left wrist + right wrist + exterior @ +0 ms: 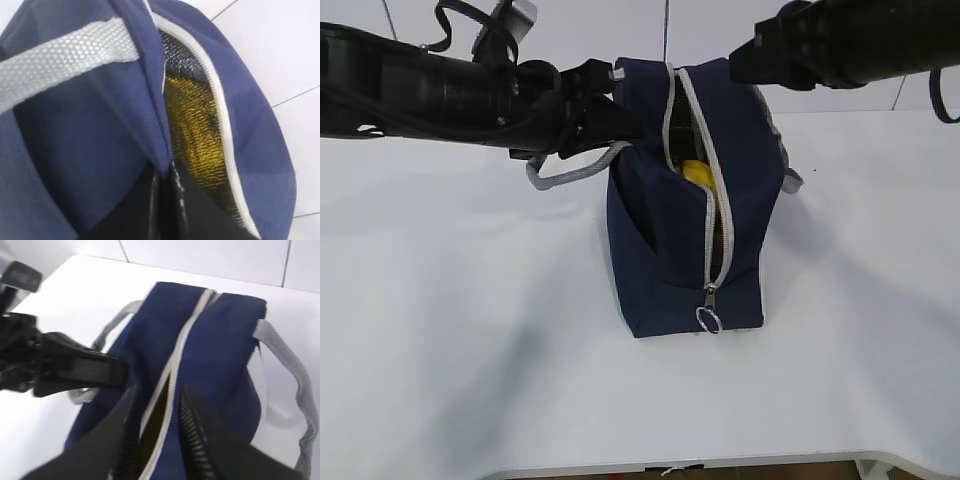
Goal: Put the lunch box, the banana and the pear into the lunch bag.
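Yellow fruit is below the bag's zipper edge and the bag's base (pixel 665 322) lies flat, so the flap (pixel 645 84) would stay standing. My left gripper needs to open now.
The navy lunch bag (pixel 660 240) stands on the white table, its grey zipper unzipped along the top and down the near end. Through the slit shows something yellow (pixel 695 172); I cannot tell whether it is the banana or the pear. The lunch box is out of view. My left gripper (pixel 620 122) is shut on the bag's left top flap (pixel 150 100), beside yellow-tinted silver lining (pixel 192 135). My right gripper (pixel 155 412) hovers open over the bag (pixel 220 340), one finger on each side of the zipper slit, with nothing held between its fingers (pixel 192 430).
The metal ring pull (pixel 708 320) hangs at the bag's near bottom end. Grey strap handles (pixel 570 175) (pixel 285 355) droop on both sides. The table's front edge (pixel 700 465) runs close below; a tiled wall stands behind.
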Motion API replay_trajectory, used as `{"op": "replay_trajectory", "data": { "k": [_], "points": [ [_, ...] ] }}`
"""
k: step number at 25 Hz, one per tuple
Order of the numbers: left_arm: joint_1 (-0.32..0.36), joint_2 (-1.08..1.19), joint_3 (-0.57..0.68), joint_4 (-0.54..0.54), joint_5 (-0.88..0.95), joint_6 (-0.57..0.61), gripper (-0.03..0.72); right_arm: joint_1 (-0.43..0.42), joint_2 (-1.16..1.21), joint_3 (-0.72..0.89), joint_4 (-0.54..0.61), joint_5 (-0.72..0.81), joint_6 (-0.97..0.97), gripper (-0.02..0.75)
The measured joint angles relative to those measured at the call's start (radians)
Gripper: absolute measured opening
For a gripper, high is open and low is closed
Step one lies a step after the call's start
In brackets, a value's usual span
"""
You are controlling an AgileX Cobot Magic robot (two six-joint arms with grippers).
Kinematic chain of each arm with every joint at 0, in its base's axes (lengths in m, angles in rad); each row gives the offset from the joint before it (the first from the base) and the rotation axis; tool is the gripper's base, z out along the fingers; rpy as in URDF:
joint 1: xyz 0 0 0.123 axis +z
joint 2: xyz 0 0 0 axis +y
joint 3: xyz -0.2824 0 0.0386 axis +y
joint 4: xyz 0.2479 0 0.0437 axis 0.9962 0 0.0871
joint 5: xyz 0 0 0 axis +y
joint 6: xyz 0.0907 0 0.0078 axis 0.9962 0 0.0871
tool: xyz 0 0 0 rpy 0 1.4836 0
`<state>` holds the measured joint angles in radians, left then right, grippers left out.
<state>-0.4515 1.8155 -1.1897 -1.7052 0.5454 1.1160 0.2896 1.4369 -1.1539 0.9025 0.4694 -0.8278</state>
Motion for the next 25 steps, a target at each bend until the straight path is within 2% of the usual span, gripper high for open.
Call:
{"op": "replay_trajectory", "data": {
  "k": [8, 19, 22, 25],
  "points": [
    [0.000, 0.000, 0.000, 0.000, 0.000, 0.000, -0.014, 0.000, -0.094, 0.000, -0.021, 0.147, -0.022, 0.244],
    [0.000, 0.000, 0.000, 0.000, 0.000, 0.000, -0.011, 0.000, -0.172, 0.000, -0.110, 0.403, -0.026, 0.244],
    [0.000, 0.000, 0.000, 0.000, 0.000, 0.002, 0.027, 0.000, -0.191, 0.000, -0.114, 0.428, -0.024, 0.244],
    [0.000, 0.000, -0.001, -0.002, 0.000, 0.003, 0.125, 0.000, -0.207, 0.000, -0.126, 0.447, -0.020, 0.244]
  ]
}}
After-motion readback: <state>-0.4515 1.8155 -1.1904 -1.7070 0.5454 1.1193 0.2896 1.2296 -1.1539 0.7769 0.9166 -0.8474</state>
